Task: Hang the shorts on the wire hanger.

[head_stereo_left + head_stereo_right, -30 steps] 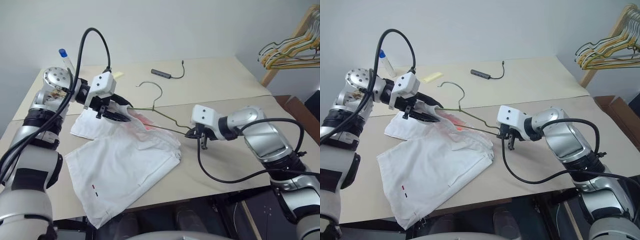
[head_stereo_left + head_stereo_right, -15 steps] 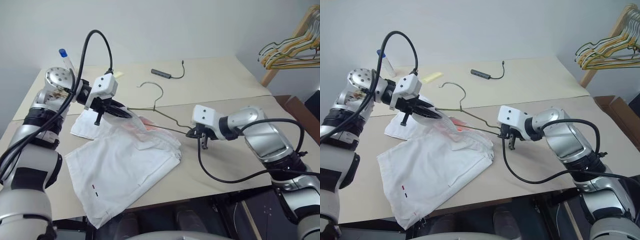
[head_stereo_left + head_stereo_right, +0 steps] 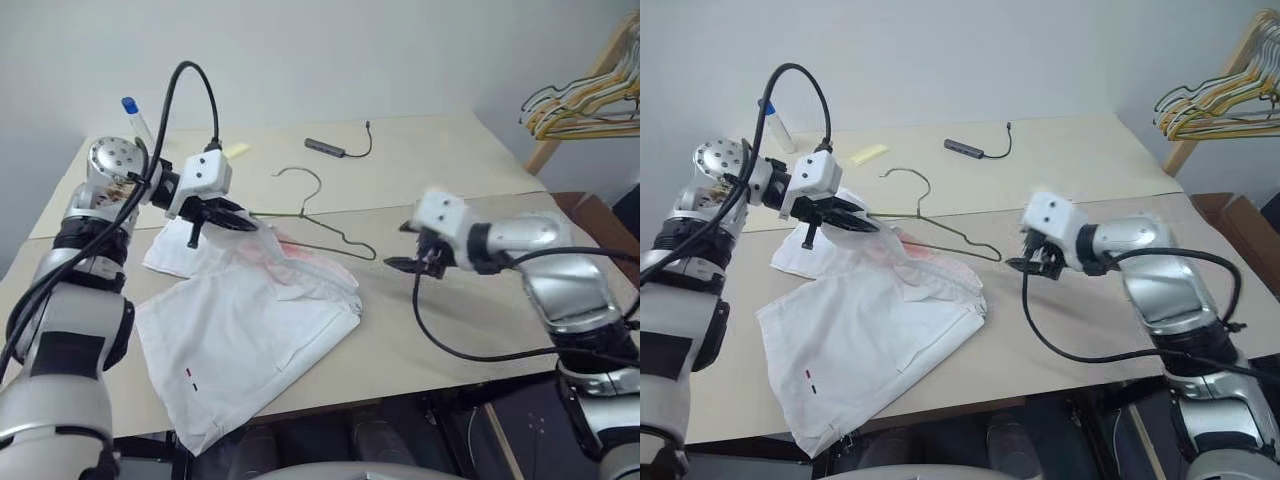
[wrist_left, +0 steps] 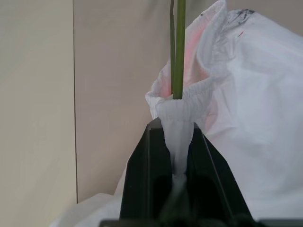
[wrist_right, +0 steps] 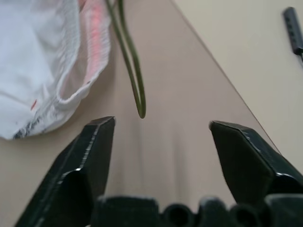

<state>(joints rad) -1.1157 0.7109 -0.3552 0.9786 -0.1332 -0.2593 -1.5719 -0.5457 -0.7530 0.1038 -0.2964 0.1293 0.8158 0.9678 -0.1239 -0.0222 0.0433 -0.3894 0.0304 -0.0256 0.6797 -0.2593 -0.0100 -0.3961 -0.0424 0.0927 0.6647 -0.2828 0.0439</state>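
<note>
The waistband's loose end stands up and gapes open while the legs of the shorts lie flat, so my right gripper should grab the shorts by the edge there next.
The white shorts lie spread on the table, their waistband lifted at the far end. My left gripper is shut on that gathered waistband. The olive-green wire hanger runs into the waistband opening just past the left fingertips. Its hook points toward the far side, and its right shoulder end hangs free just above the table. My right gripper hangs open to the right of that end, a short gap away, with nothing between its fingers.
A dark adapter with a cable lies on the far table half, with a yellow slip and a blue-capped bottle at the far left. Bunched yellow and green hangers on a wooden rack stand off the table's right corner.
My right gripper has opened, let go of the hanger's end and drawn back to the right and upward. My left gripper has closed on the waistband.
</note>
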